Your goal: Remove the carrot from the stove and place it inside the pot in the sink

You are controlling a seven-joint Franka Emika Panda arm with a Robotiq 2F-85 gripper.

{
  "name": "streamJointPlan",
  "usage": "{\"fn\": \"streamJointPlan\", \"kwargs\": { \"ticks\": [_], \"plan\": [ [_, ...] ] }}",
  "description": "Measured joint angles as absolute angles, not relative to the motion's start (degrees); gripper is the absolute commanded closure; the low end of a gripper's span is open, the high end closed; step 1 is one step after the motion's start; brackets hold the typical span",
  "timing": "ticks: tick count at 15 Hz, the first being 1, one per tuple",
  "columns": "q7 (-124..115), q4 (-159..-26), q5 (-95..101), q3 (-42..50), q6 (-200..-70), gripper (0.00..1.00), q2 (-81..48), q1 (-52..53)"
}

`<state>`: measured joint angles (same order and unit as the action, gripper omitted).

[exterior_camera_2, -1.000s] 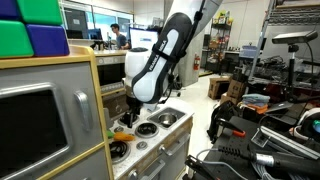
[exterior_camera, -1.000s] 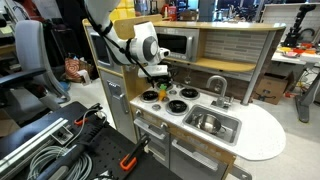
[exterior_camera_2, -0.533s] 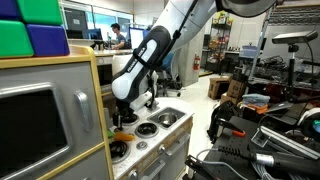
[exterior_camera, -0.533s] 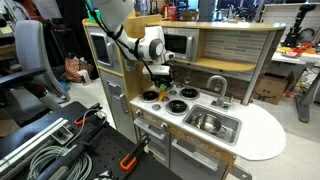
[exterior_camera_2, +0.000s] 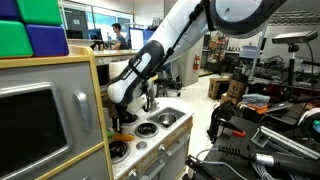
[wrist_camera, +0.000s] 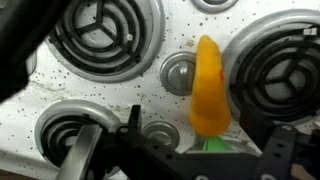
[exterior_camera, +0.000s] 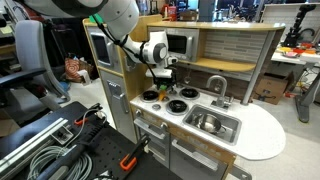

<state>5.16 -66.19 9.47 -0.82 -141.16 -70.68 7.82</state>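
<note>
My gripper should move lower first and then close on the carrot, because the carrot's orange body is below my fingertips and my fingers would miss it if they closed now.
The carrot (wrist_camera: 208,85) lies on the stove (wrist_camera: 100,90) in the gap between two burners, its green end (wrist_camera: 213,143) pointing at my wrist. My gripper (wrist_camera: 185,158) is open and hovers just above it, with one finger on each side of the green end, not touching it. In both exterior views my gripper (exterior_camera: 161,72) (exterior_camera_2: 124,116) hangs over the back of the stove (exterior_camera: 168,99). An orange bit of the carrot (exterior_camera_2: 121,136) shows below it. The pot (exterior_camera: 205,122) sits in the sink (exterior_camera: 228,131).
A grey curved faucet (exterior_camera: 217,87) stands behind the sink. The toy kitchen's back wall and microwave (exterior_camera: 178,45) rise close behind my gripper. A white countertop (exterior_camera: 262,130) extends beyond the sink. Four black burners surround the carrot.
My arm has swung over the stove and my gripper has come down towards the carrot. The carrot, pot and sink have not moved.
</note>
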Motion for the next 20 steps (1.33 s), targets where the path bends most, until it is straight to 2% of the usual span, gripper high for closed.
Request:
{"fn": "streamJointPlan", "kwargs": {
  "ticks": [6,20],
  "plan": [
    [4.73,-66.27,9.53,-0.82,-141.47,0.0,-70.68,7.85],
    [5.54,-71.48,9.71,-0.78,-151.96,0.0,-70.49,7.74]
  ]
}}
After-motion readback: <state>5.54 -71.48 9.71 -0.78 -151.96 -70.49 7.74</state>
